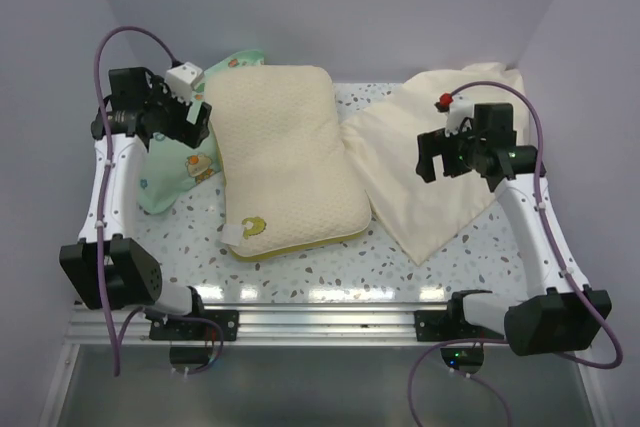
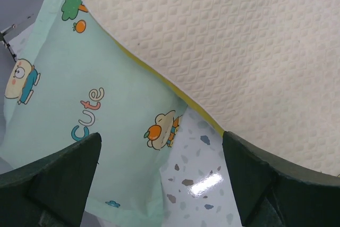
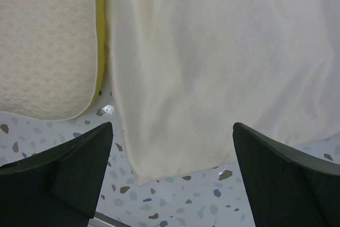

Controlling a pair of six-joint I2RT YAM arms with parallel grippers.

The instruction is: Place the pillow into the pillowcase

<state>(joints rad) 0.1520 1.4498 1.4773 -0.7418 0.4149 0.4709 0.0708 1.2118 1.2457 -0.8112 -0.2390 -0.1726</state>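
My left gripper should next pick up the pillow by its dimpled side there, so that the end of the pillow near the white tag (image 1: 257, 209) stays free to go into the pillowcase.
The dimpled cream pillow (image 1: 285, 162) with an olive-yellow edge and a white tag lies in the middle of the table. It also shows in the left wrist view (image 2: 244, 51) and the right wrist view (image 3: 45, 41). The smooth cream pillowcase (image 1: 430, 162) lies flat to its right, touching it; its corner shows in the right wrist view (image 3: 212, 67). My left gripper (image 1: 192, 119) is open and empty, held above the pillow's left edge (image 2: 162, 179). My right gripper (image 1: 440, 159) is open and empty, held above the pillowcase (image 3: 172, 179).
A mint-green cartoon-print pillow (image 1: 185, 162) lies partly under the cream pillow at the left (image 2: 90, 94). The speckled table (image 1: 330, 257) ends in a metal rail (image 1: 320, 317) at the front. Walls close in the back and both sides.
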